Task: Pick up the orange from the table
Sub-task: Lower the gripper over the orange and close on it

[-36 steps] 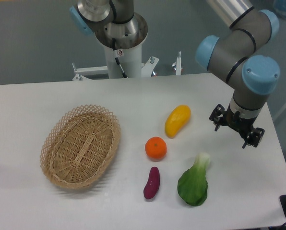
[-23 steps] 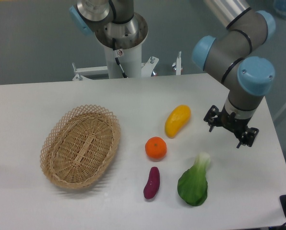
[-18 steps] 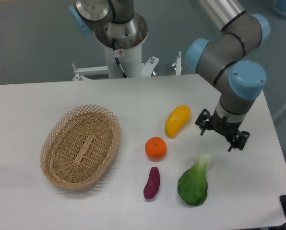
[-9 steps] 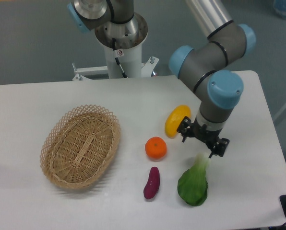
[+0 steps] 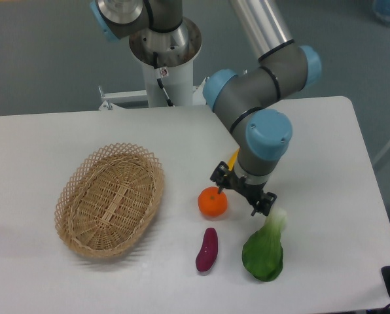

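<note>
I need to pick up the orange [image 5: 211, 203] from the table next, with my gripper on its round sides.
The orange [image 5: 211, 203] is a small round bright-orange fruit lying on the white table [image 5: 51, 144], right of the basket. My gripper [image 5: 242, 194] hangs just to the right of it, above the tabletop, with its left fingertip close to the orange's upper right edge. The fingers are spread apart and hold nothing. The arm's wrist hides most of the yellow mango-like fruit [image 5: 232, 157] behind the gripper.
An oval wicker basket [image 5: 110, 199] stands on the left of the table. A purple eggplant-like vegetable [image 5: 207, 249] lies below the orange, and a green bok choy [image 5: 265, 248] lies below and right of the gripper. The robot's base [image 5: 162, 59] stands at the far edge.
The arm has swept left across the table, from the right edge to a spot just right of the orange. It now covers the yellow fruit. The objects have not moved.
</note>
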